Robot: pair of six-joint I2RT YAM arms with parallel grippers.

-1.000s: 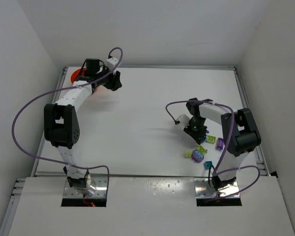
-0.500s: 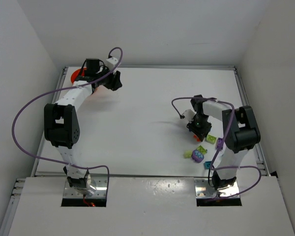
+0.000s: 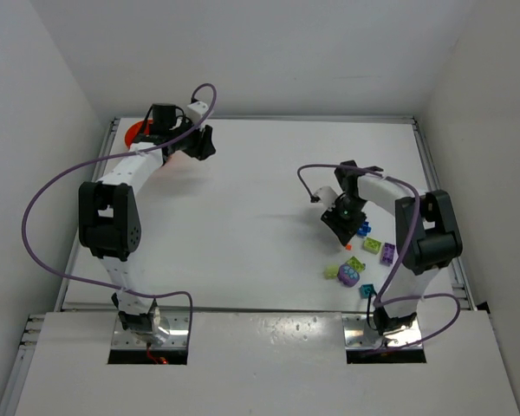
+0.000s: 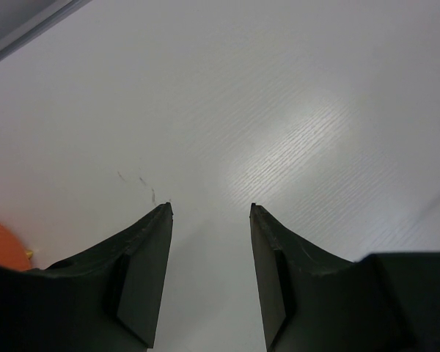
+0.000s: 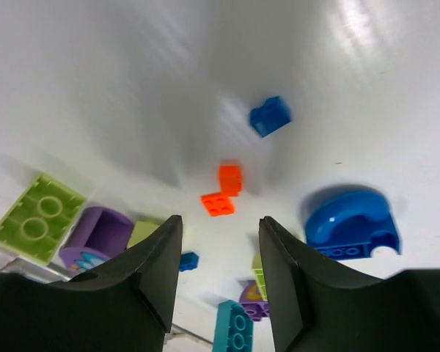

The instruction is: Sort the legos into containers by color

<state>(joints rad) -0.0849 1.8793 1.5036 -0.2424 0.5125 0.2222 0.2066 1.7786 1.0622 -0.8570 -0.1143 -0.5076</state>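
Observation:
I should grip the orange brick nearest the small blue brick (image 5: 270,116) by its sides next with my right gripper, so that the orange brick's end stays free for the handover.
The legos lie in a loose cluster at the right: two small orange bricks (image 5: 224,192) touching each other, a small blue brick (image 5: 270,116), a curved blue piece (image 5: 350,222), a lime brick (image 5: 35,218), a purple piece (image 5: 103,235) and a teal brick (image 5: 232,326). My right gripper (image 5: 220,220) hovers open just above the orange bricks, with nothing between its fingers. The top view shows this cluster (image 3: 364,256) below the right gripper (image 3: 347,227). Only an edge of the orange bowl (image 4: 0,242) shows beside my open, empty left gripper (image 4: 210,207), at the far left corner (image 3: 139,132).
White walls enclose the table on three sides. A raised rail (image 3: 433,173) runs along the right edge close to the legos. Purple cables loop off both arms.
My right gripper's jaws have opened, and its wrist has shifted slightly back from the lego cluster. The left arm has not moved.

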